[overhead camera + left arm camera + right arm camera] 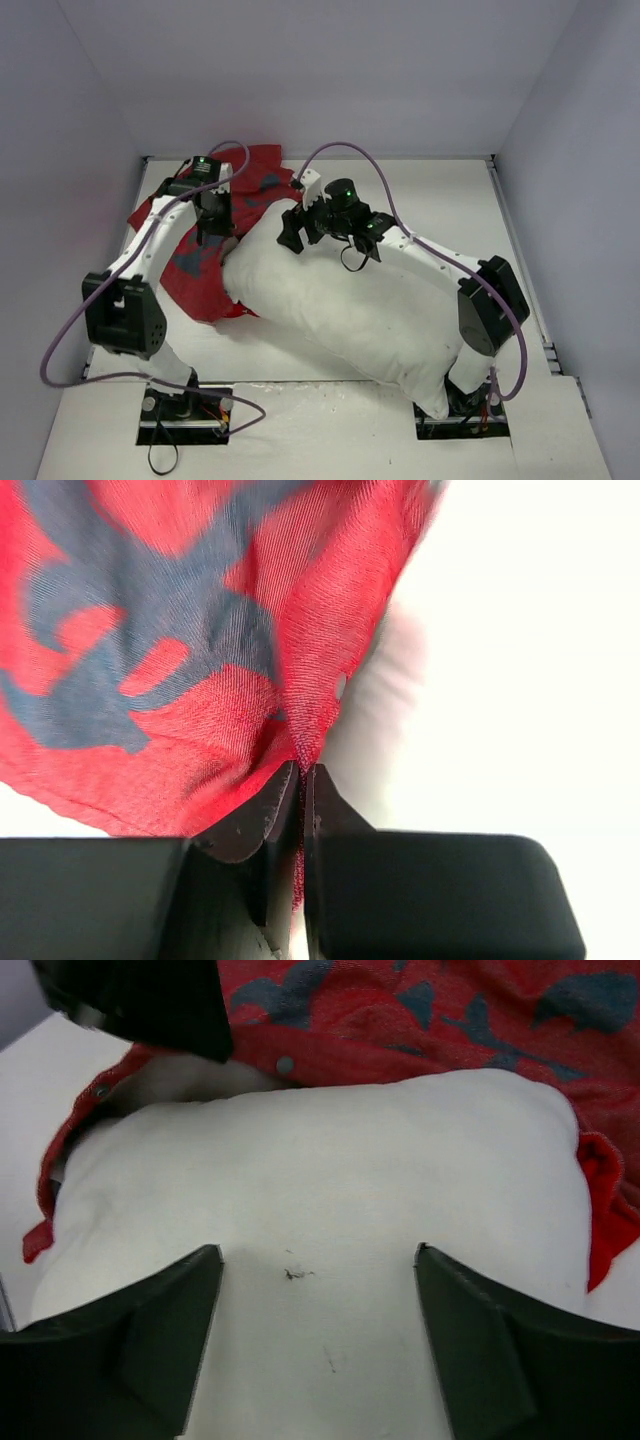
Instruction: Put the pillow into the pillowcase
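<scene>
My right gripper is to grab the white pillow next, near its far end [288, 243] [318, 1248], just short of the pillowcase's snap-buttoned edge, so that end can go into the pillowcase's opening.
The white pillow [350, 310] lies slantwise across the table, its far end at the mouth of the red pillowcase [200, 270]. The pillowcase lies at the back left. My left gripper [213, 232] is shut on a fold of the pillowcase [200, 660], the red cloth pinched between its jaws [302, 770]. My right gripper [298, 232] is open above the pillow's far end. In the right wrist view its fingers [190, 1300] straddle the white pillow [320, 1210], with the pillowcase's red snap-buttoned edge [330, 1055] just beyond.
White walls close the table [300, 430] at the back and sides. The purple cables [60, 350] of both arms loop over the workspace. The right arm's base [465, 415] is partly covered by the pillow's near corner.
</scene>
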